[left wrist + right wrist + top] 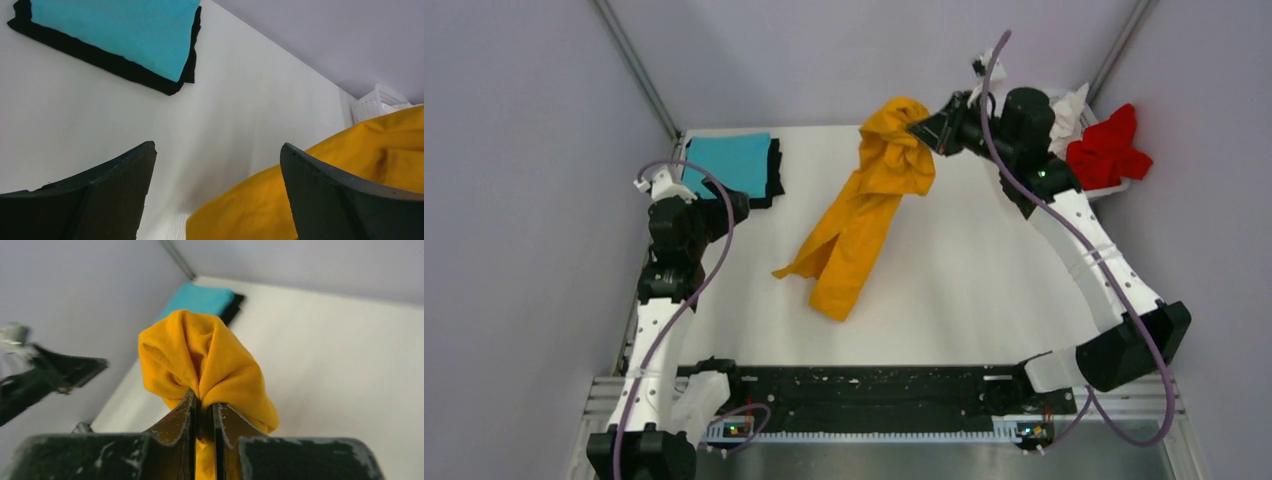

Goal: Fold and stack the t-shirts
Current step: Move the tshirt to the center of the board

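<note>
The mustard-orange t-shirt needs to be spread flat for folding, so my left gripper will next pick up its trailing edge, away from the bunched end.
My right gripper (921, 128) is shut on a bunch of the mustard-orange t-shirt (864, 210) and holds its top end up near the back of the table; the rest hangs down and trails onto the white table. In the right wrist view the cloth (200, 355) is pinched between the jaws of that gripper (205, 407). A folded turquoise t-shirt (729, 162) lies on a folded black one (774, 172) at the back left. My left gripper (217, 150) is open and empty, beside that stack, with the orange cloth (350, 165) at its right.
A white mesh basket (1114, 185) at the back right holds a red t-shirt (1109, 148) and a white one (1067, 115). Grey walls close in the table on the left, back and right. A black rail (864, 385) runs along the near edge.
</note>
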`<state>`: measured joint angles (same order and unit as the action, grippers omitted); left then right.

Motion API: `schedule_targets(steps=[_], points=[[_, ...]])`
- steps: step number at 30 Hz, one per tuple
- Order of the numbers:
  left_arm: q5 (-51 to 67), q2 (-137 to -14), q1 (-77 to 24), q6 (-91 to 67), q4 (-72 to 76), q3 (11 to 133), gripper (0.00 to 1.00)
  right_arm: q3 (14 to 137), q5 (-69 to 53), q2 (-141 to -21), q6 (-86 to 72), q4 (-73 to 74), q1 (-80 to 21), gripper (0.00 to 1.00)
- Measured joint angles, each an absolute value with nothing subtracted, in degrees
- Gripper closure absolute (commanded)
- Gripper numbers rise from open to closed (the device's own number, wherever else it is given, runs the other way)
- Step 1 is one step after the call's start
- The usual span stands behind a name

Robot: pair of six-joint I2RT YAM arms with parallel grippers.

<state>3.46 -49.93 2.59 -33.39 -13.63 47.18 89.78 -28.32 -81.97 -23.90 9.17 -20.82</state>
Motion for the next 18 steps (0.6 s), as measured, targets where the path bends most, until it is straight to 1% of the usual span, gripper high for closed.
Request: schedule_targets(steps=[1,3,4,5,6,7,11,14,16,18], points=[[3.0,-49.6,2.6,-33.6,-14.4,46.8,0.01,83.3,-24.2,-79.3,-24.1,9.7,-20.2,0.80],[2.2,-49.5,2.6,-34.0,-15.6,46.1,0.01,74.2,-18.3,-76.1,-24.8,11.0,-18.4,0.56],[2.0,-49.5,2.6,-34.4,-16.5,45.6,0.01,69.6,-15.4,-75.1,-25.3,12.1,-16.7,0.46],[1.9,-49.7,2.6,-34.6,-17.4,45.3,0.01,66.2,-12.7,-74.7,-25.8,13.6,-14.9,0.29],[2.0,-50.0,2.6,-34.8,-18.2,45.0,0.01,63.4,-9.8,-74.7,-26.1,15.7,-12.9,0.09],[2.3,-50.4,2.6,-35.1,-18.7,44.6,0.01,61.3,-6.4,-75.1,-26.4,18.3,-11.1,0.02],[6.3,-53.4,2.5,-36.5,-19.7,43.1,0.01,58.1,6.0,-75.2,-26.2,26.6,-7.9,0.01],[9.9,-57.3,1.1,-38.1,-19.7,40.8,0.01,57.4,9.4,-74.1,-25.5,27.7,-8.5,0.01],[11.3,-60.9,-1.6,-39.1,-19.9,39.9,0.01,56.7,10.5,-72.6,-24.6,27.5,-9.0,0.01],[11.6,-64.8,-5.9,-39.9,-19.7,39.9,0.04,56.0,11.4,-71.3,-23.3,27.3,-11.0,0.01]])
